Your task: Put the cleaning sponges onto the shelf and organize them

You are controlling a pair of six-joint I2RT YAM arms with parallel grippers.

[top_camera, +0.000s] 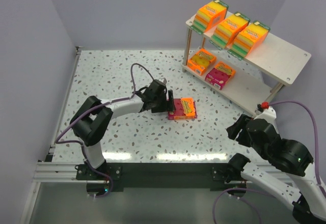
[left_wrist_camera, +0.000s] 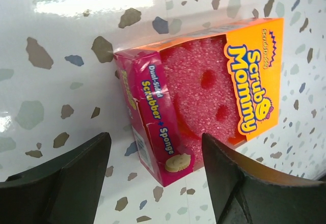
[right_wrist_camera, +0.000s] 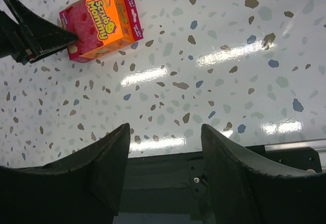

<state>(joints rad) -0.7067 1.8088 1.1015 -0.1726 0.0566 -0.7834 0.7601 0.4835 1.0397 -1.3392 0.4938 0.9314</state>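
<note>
Next, my left gripper grabs the pack by its magenta printed end (top_camera: 172, 115) (left_wrist_camera: 157, 115). That leaves the orange end free to slide onto the lower board.
One magenta-and-orange sponge pack (top_camera: 182, 109) (left_wrist_camera: 204, 91) (right_wrist_camera: 99, 23) lies flat on the speckled table. My left gripper (top_camera: 169, 104) (left_wrist_camera: 155, 143) is open at the pack's left end. The near corner of the pack sits between the fingers, and a gap shows on each side. The shelf (top_camera: 277, 56) stands at the far right. Three thick orange sponges (top_camera: 230, 29) stand in a row on its top board. A flat orange pack (top_camera: 202, 61) and a magenta pack (top_camera: 220, 75) lie on its lower board. My right gripper (top_camera: 236, 131) (right_wrist_camera: 165, 132) is open and holds nothing, high above the table near the table's front edge.
Grey walls enclose the table on the left and at the back. A dark metal rail (top_camera: 168, 170) (right_wrist_camera: 204, 178) runs along the near edge under my right gripper. The shelf's thin legs (top_camera: 187, 48) stand on the table at the right.
</note>
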